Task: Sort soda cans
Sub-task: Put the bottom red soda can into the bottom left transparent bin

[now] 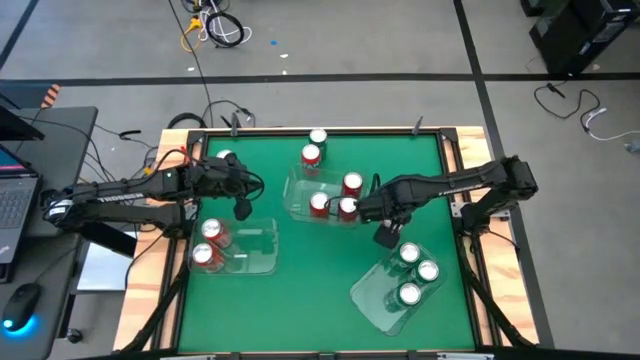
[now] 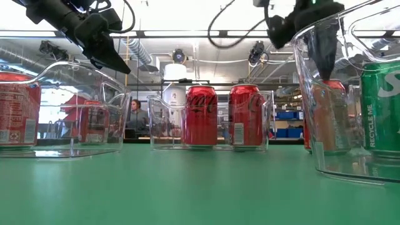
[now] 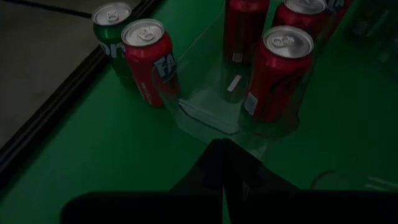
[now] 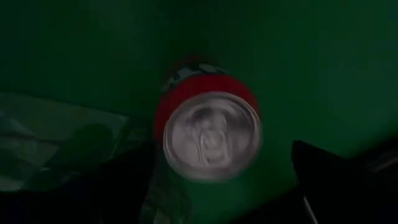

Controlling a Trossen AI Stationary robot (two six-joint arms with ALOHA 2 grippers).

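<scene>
My right gripper isn't ready to close on the can and needs to go lower first, because its fingers are above the red can's silver top (image 4: 212,137) and would miss now.
My right gripper (image 1: 385,235) points down, open, over a red soda can (image 4: 208,134) that stands upright on the bare green table; its fingers are above the can's silver top, one on each side. In the low view the same can (image 2: 328,115) shows through a clear bin wall, and the fingers (image 2: 325,59) end just above it. My left gripper (image 3: 222,168) is shut on nothing and hangs above the table by the left bin (image 1: 250,250).
The left bin holds two red cans (image 1: 208,243). A middle bin (image 1: 298,195) holds three red cans. A near-right bin (image 1: 380,295) holds three green cans (image 1: 415,272). One green can (image 3: 112,31) and one red can (image 3: 149,59) stand loose near the far edge.
</scene>
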